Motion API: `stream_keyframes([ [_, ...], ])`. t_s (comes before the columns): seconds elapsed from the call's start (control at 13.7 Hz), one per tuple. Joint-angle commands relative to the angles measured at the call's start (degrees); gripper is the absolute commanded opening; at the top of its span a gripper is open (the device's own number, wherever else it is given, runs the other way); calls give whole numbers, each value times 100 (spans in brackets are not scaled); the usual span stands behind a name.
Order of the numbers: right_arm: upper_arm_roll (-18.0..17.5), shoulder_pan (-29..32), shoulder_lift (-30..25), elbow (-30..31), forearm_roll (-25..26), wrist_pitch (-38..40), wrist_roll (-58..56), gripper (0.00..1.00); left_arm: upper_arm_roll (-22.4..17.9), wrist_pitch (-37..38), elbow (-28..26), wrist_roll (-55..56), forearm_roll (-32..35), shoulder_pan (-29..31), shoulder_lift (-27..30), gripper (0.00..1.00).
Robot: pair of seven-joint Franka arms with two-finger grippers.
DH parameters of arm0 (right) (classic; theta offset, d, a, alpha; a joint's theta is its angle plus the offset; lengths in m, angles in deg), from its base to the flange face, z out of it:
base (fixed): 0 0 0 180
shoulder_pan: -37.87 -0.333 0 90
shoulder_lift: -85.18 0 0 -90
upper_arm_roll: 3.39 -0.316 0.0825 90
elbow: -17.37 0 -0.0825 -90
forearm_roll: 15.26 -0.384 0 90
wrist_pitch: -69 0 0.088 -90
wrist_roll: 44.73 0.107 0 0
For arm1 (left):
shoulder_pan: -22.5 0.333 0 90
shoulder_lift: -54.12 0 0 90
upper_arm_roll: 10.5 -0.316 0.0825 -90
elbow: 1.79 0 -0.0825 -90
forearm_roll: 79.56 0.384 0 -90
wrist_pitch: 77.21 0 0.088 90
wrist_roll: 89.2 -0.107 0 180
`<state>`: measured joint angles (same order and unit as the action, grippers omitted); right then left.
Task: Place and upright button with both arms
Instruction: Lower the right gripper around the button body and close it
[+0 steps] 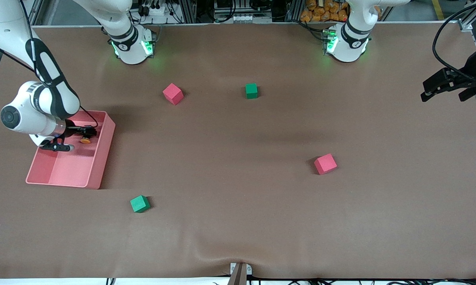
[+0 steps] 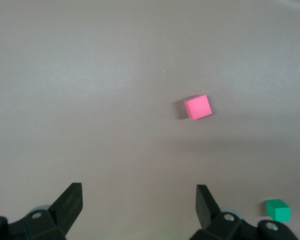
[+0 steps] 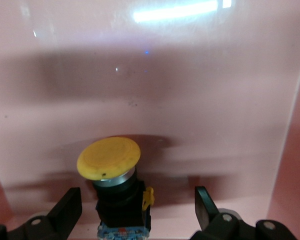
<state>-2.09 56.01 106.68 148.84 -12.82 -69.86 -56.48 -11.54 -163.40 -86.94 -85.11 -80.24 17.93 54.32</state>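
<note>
My right gripper should close its fingers now, as they are on either side of the black body of the button (image 1: 86,140), low over the bottom of the bin. Closing now would hold it.
The button (image 3: 110,159), with a round yellow cap on a black body, lies inside the pink bin (image 1: 103,154) at the right arm's end of the table. In the front view the button (image 1: 86,140) shows only as a spot. My right gripper (image 3: 137,197) is down in the bin and open. Its fingers (image 3: 69,202) stand on either side of the button's body without touching it. From above, the right gripper (image 1: 79,134) sits under the arm's wrist. My left gripper (image 1: 444,94) waits open and holds nothing, over the table at the left arm's end; its wrist view shows the left gripper (image 2: 138,197) above the table.
Two red cubes (image 1: 173,94) (image 1: 325,164) and two green cubes (image 1: 251,90) (image 1: 139,204) are scattered on the brown table. The left wrist view shows a red cube (image 2: 198,107) and a green cube (image 2: 278,210). The bin's pink walls (image 3: 296,150) stand close around the right gripper.
</note>
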Motion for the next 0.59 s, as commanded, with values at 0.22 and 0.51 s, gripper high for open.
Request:
stream_keyframes([
  [0.22, -68, 120, -67, 160, 125, -98, 94, 100, 25, 68, 60, -84, 103, 9, -21, 100],
  [0.51, -68, 120, -67, 160, 125, -89, 77, 100, 25, 68, 51, -84, 103, 0, -21, 100],
])
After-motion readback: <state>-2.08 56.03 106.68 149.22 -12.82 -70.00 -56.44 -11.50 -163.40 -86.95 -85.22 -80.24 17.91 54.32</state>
